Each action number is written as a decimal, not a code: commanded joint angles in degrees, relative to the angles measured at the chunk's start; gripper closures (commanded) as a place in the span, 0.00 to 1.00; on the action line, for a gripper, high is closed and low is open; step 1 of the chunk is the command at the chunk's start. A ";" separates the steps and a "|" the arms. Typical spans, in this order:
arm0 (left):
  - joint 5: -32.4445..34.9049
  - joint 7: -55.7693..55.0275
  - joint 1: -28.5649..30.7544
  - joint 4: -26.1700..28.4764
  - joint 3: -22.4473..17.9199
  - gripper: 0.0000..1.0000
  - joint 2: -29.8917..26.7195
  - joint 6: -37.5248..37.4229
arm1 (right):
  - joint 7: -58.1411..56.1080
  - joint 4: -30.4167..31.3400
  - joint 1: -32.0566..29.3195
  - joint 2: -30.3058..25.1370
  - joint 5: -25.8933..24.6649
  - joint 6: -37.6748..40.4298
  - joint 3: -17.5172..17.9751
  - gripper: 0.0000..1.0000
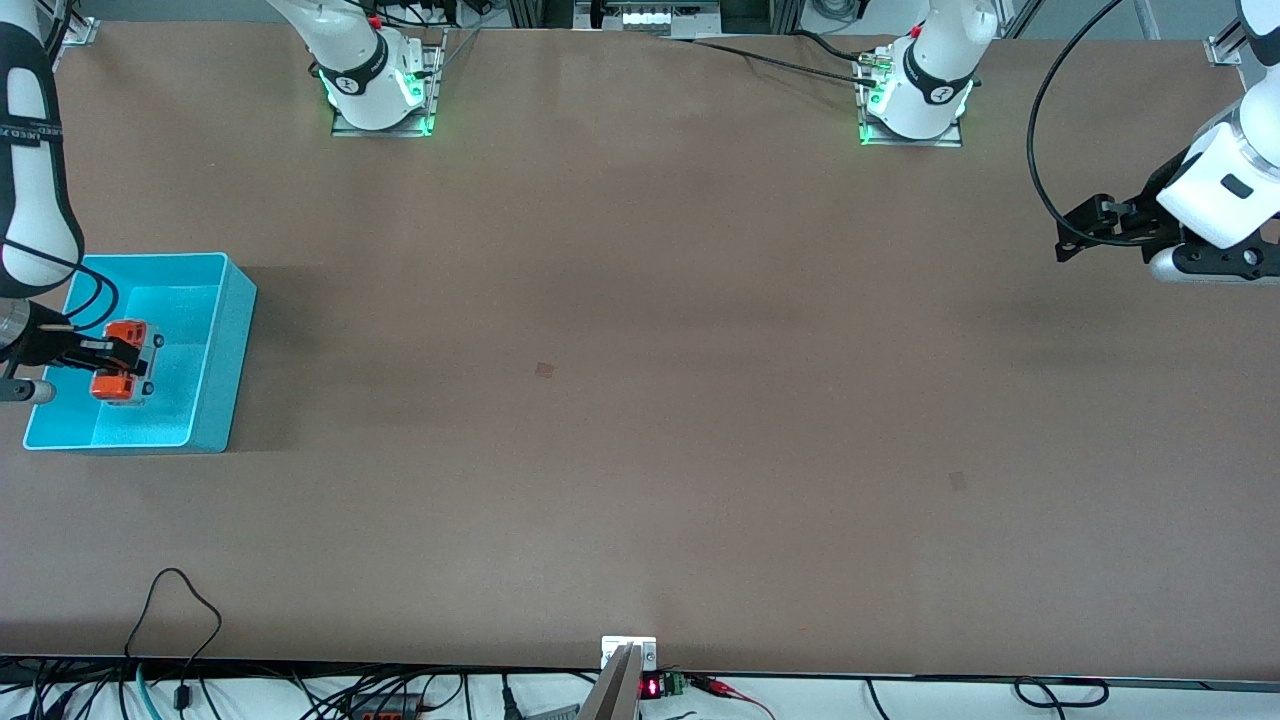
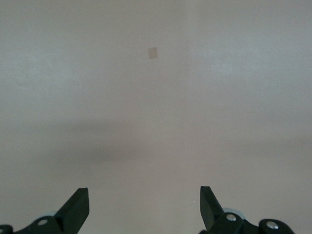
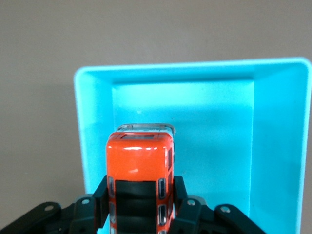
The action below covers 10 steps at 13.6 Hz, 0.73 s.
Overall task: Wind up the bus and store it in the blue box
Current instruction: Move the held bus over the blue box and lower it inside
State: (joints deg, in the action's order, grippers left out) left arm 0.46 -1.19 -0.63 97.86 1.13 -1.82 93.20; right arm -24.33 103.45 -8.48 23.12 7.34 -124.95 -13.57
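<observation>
The orange bus [image 1: 122,362] [image 3: 140,165] is high above the bottom of the blue box and would fall if the right gripper opened now, so the right gripper needs to first lower it to the bottom of the box.
The small orange bus [image 1: 122,362] with dark roof windows is inside the outline of the light blue box [image 1: 228,330], which stands at the right arm's end of the table. My right gripper [image 1: 118,358] is shut on the bus, one finger on each long side. In the right wrist view the bus [image 3: 140,165] fills the space between the black fingers [image 3: 102,197], with the box floor [image 3: 214,146] below it. I cannot tell whether the bus touches the floor. My left gripper [image 1: 1072,232] hangs open and holds nothing over the left arm's end of the table; its fingertips [image 2: 78,207] stand wide apart.
The brown table [image 1: 640,400] stretches between the two arms. A small dark mark [image 1: 544,370] lies near its middle, and another mark [image 1: 957,481] lies nearer the front camera. Cables [image 1: 180,620] trail along the table's near edge.
</observation>
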 commanded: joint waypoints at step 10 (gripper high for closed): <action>-0.90 -0.30 0.28 -1.62 -0.08 0.00 0.59 -1.26 | -0.98 1.23 -2.42 7.72 -0.40 -9.68 0.56 1.00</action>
State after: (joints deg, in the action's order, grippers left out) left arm 0.46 -1.19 -0.61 97.86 1.12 -1.82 93.20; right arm -24.73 104.22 -10.30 29.88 7.13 -132.25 -13.57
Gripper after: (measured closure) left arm 0.000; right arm 0.467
